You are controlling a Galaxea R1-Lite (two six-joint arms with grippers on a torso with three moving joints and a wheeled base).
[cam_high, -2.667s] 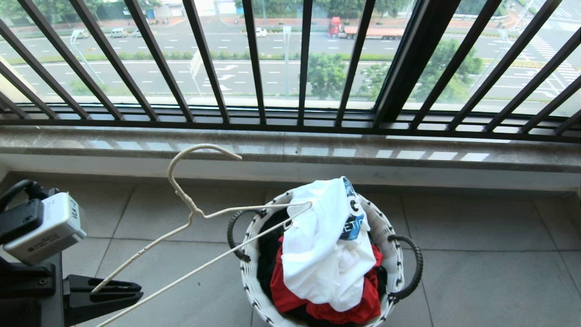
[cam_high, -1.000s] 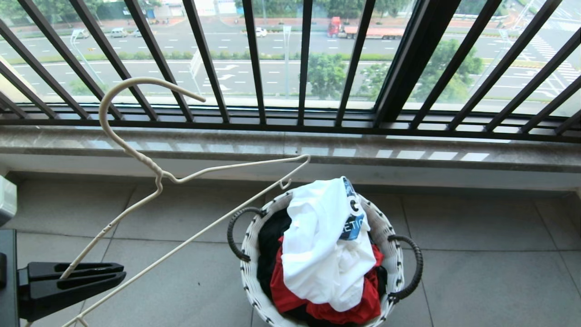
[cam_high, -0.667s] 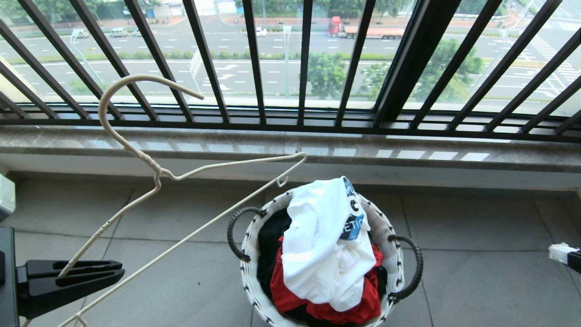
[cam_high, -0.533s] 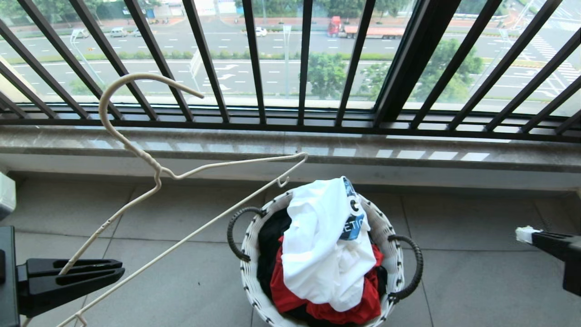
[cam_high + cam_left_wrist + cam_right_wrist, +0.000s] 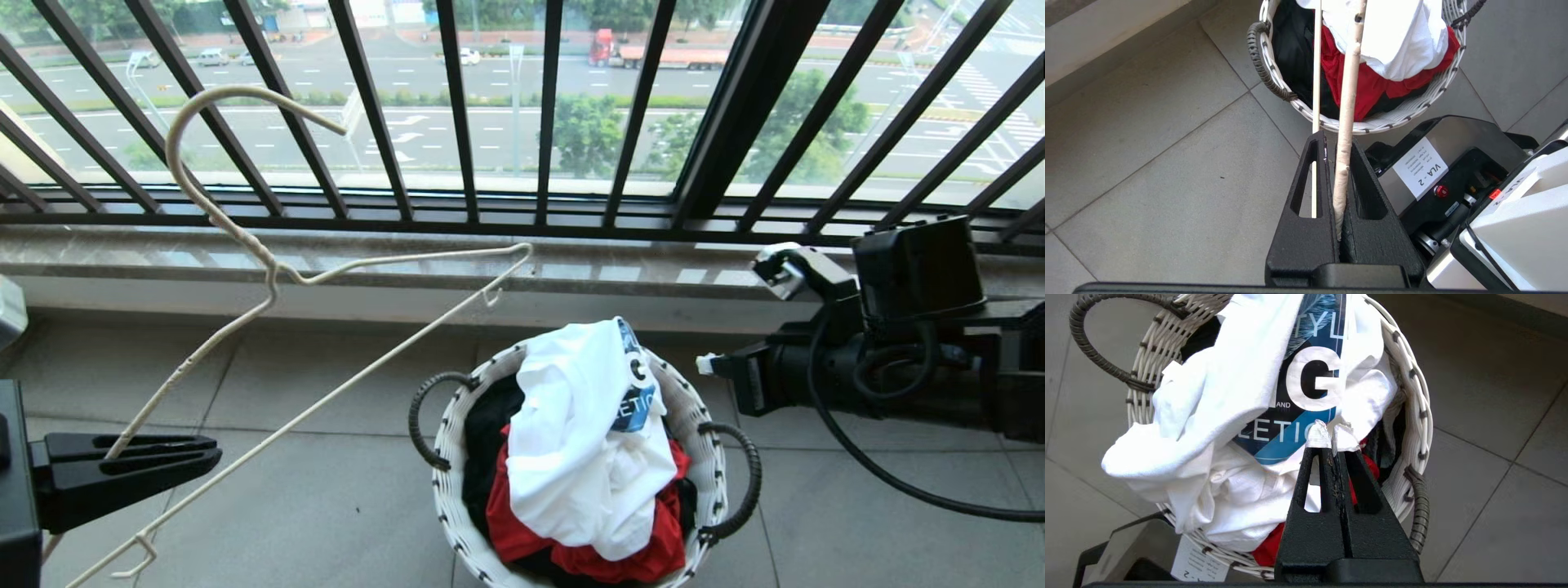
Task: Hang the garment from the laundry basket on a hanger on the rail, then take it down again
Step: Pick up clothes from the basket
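Observation:
I need to grab the white garment (image 5: 588, 441) by its open edge (image 5: 599, 331) with my right gripper next. Then I can lift it out of the laundry basket for the hanger.
The white garment (image 5: 588, 441) with a dark blue print lies heaped on top of the round woven laundry basket (image 5: 445, 482) on the floor tiles. My left gripper (image 5: 208, 453), low at the left, is shut on one arm of the thin cream hanger (image 5: 269, 278), whose hook rises in front of the window bars. The left wrist view shows the hanger (image 5: 1345, 122) pinched between the shut fingers of the left gripper (image 5: 1337, 141). My right gripper (image 5: 704, 363) hovers just right of the basket, shut and empty. In the right wrist view the right gripper (image 5: 1332, 437) points at the garment (image 5: 1220, 396). The rail is out of view.
Black window railing (image 5: 547, 106) and a stone sill (image 5: 522, 269) run behind the basket. A red cloth (image 5: 522, 523) and a dark cloth (image 5: 486, 441) lie under the garment. My own base (image 5: 1453, 171) stands close beside the basket. Grey floor tiles (image 5: 857, 392) spread all round.
The right arm has swung in from the right edge to the basket's right side. The left gripper has lifted the hanger up and away from the basket.

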